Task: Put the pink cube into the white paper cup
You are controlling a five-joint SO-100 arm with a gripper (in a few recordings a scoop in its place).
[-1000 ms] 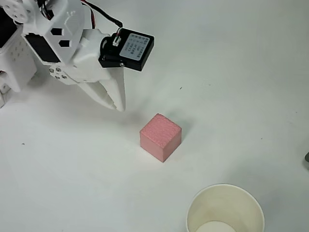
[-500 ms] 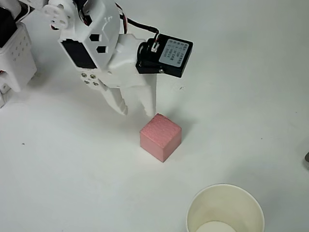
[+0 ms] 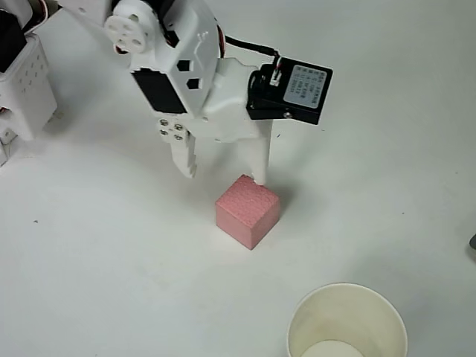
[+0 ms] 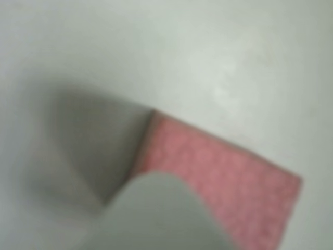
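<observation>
The pink cube needs to go into the white paper cup, so my gripper should grab the cube by its opposite sides next.
The pink cube rests on the white table, a corner pointing up-left in the overhead view. My white gripper hangs just above its upper edge, open, with one fingertip to the cube's upper left and the other touching or nearly touching its top corner. Nothing is between the fingers. In the blurred wrist view the pink cube fills the lower right, with a pale finger in front of it. The white paper cup stands upright at the lower right, partly cut off by the frame edge.
The arm's white base sits at the upper left. A small dark object peeks in at the right edge. The white tabletop stretches open around cube and cup.
The gripper has moved right and down toward the cube, and its fingers have spread apart from nearly together to wide open. Cube and cup have not moved.
</observation>
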